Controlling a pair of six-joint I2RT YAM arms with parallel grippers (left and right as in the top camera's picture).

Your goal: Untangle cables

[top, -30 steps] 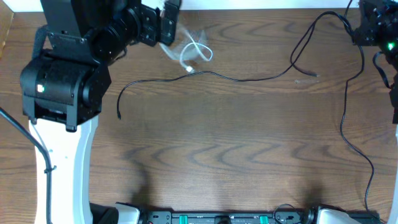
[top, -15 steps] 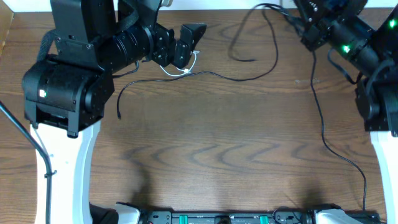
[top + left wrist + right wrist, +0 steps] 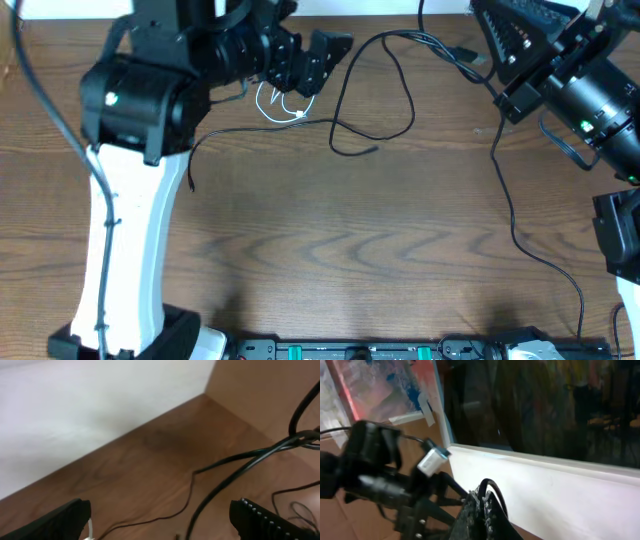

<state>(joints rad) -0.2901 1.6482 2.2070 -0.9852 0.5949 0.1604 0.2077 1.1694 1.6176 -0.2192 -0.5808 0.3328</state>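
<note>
I will next use my left gripper to grab the second black cable by its hanging loop, away from my right gripper. Then I can untangle it from the thin black cable.
My left gripper is open and empty, hovering at the table's far edge just above the coiled white cable, whose end shows by the left finger in the left wrist view. A thin black cable lies on the table from the left across to the middle. My right gripper is shut on a second black cable, lifted. It hangs in a loop over the thin one's end, and its other part runs down to the front right.
The wooden table ends at a white wall behind. The left arm's body stands over the left side and the right arm's body over the far right. A black rail runs along the front edge.
My right gripper has moved left and inward with the black cable, dragging its loop to the table's middle. My left arm has shifted right, its gripper staying over the white cable.
</note>
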